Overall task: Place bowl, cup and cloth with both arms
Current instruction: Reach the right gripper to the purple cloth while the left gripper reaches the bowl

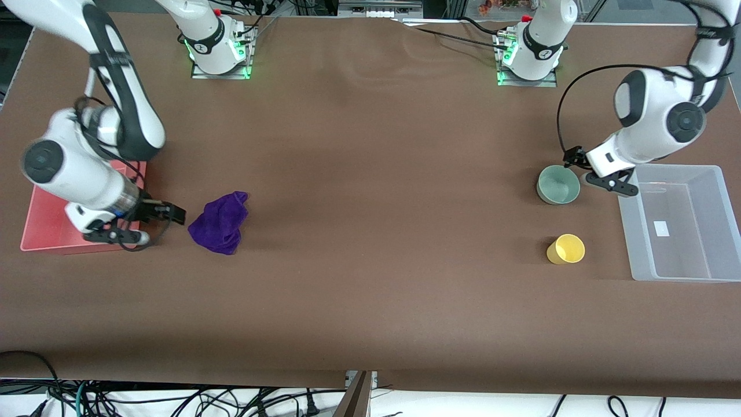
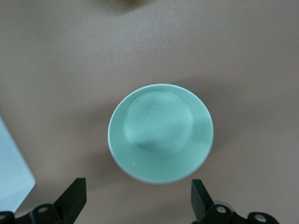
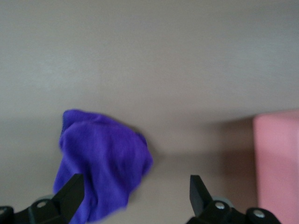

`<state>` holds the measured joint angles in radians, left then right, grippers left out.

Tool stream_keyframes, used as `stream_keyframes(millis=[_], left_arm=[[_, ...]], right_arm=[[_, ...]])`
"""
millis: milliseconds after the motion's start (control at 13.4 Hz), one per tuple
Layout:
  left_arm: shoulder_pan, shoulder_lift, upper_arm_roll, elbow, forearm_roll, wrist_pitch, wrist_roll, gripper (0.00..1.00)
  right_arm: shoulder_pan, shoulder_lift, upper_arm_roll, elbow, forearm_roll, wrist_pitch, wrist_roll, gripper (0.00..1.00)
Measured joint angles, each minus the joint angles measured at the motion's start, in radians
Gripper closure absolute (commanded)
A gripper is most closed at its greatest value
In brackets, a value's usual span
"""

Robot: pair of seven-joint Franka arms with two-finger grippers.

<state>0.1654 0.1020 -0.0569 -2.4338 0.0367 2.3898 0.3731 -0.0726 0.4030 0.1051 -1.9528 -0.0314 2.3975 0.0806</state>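
Note:
I should next use my right gripper to grab the rumpled folds of the purple cloth [image 1: 221, 223], so that I can place it in the red tray [image 1: 52, 222].
The pale green bowl [image 1: 558, 184] stands upright on the table toward the left arm's end, beside the clear bin. My left gripper [image 1: 590, 169] hangs low between bowl and bin, open and empty. In the left wrist view the bowl [image 2: 160, 133] lies just ahead of the open left gripper [image 2: 138, 200], not between its fingers. The yellow cup [image 1: 566, 249] stands nearer the front camera than the bowl. The purple cloth [image 1: 221, 223] lies rumpled toward the right arm's end. My right gripper [image 1: 155, 226] is open and empty, low between the cloth and the red tray. In the right wrist view the cloth [image 3: 103, 163] reaches one finger [image 3: 72, 192].
A red tray [image 1: 40, 231] sits at the right arm's end of the table, partly under that arm; it also shows in the right wrist view [image 3: 278, 158]. A clear plastic bin [image 1: 677, 231] sits at the left arm's end; its corner shows in the left wrist view [image 2: 11, 177].

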Motion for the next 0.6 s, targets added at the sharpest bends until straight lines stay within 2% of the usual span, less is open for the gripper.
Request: stream_keyframes(millis=[149, 298, 373, 522, 596], left_arm=[[0.011, 0.076, 0.0, -0.018, 0.0, 0.12, 0.004, 0.6], [0.024, 0.133, 0.0, -0.014, 0.0, 0.182, 0.007, 0.93], [0.027, 0.146, 0.0, -0.01, 0.0, 0.19, 0.008, 0.98], [0.028, 0.151, -0.001, -0.004, 0.0, 0.191, 0.008, 0.99], [0.028, 0.151, -0.002, -0.002, 0.0, 0.191, 0.008, 0.99]], right_arm=[[0.017, 0.093, 0.002, -0.018, 0.0, 0.165, 0.003, 0.0], [0.043, 0.162, 0.003, -0.019, 0.001, 0.27, 0.019, 0.0], [0.056, 0.179, 0.004, -0.018, 0.001, 0.291, 0.049, 0.0], [0.083, 0.185, 0.004, -0.017, 0.001, 0.299, 0.1, 0.0], [0.094, 0.185, 0.004, -0.016, 0.001, 0.303, 0.112, 0.06]])
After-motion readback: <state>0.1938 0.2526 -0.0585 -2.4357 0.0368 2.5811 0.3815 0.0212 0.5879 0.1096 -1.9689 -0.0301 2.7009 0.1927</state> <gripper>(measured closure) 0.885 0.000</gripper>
